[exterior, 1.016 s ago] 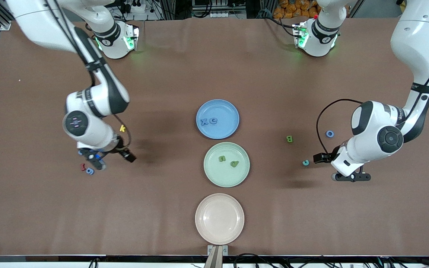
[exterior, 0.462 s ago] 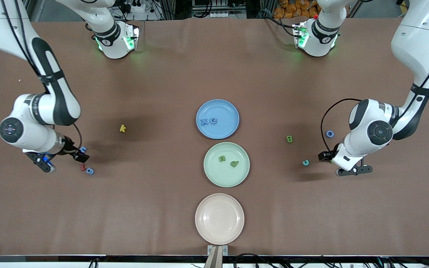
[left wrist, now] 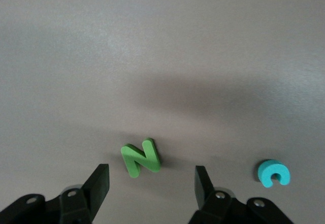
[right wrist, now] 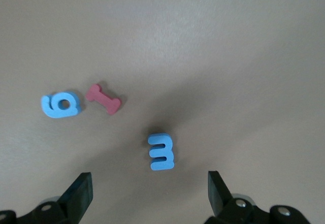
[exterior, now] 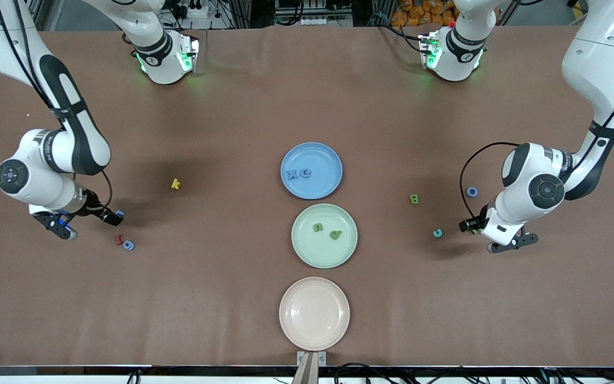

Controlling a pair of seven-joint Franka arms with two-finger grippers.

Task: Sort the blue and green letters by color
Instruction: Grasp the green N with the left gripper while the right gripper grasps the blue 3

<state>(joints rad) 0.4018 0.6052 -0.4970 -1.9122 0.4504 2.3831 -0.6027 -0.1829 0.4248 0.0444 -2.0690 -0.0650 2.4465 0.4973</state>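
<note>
The robot's right gripper should go lower before it closes on the blue 3 (exterior: 119,213) (right wrist: 162,152). Its fingers are above the 3 with shadowed tabletop between them, so they would miss it if they closed now.
My right gripper (exterior: 61,226) (right wrist: 150,193) is open and low over the table. A blue 3 (right wrist: 161,152) lies flat just ahead of its fingertips and also shows in the front view (exterior: 120,213). A blue g-like piece (right wrist: 61,105) (exterior: 129,245) lies farther off. My left gripper (exterior: 512,243) (left wrist: 152,183) is open and low, with a green N (left wrist: 140,157) lying just ahead of its fingertips. A teal c (left wrist: 274,173) (exterior: 437,233) lies beside the N. A green B (exterior: 414,199) and a blue o (exterior: 471,192) lie nearby. The blue plate (exterior: 320,157) holds a blue X (exterior: 292,174) and C (exterior: 305,172). The green plate (exterior: 333,253) holds two green letters (exterior: 317,228).
An empty pink plate (exterior: 314,314) stands nearest the front camera, in line with the other two plates. A yellow k (exterior: 175,184) lies between the right arm and the blue plate. A dark red piece (exterior: 119,240) (right wrist: 104,98) lies beside the blue g.
My right gripper has swung from the plates' side of the red and blue pieces to just beside them, toward the right arm's end of the table. My left gripper has shifted slightly.
</note>
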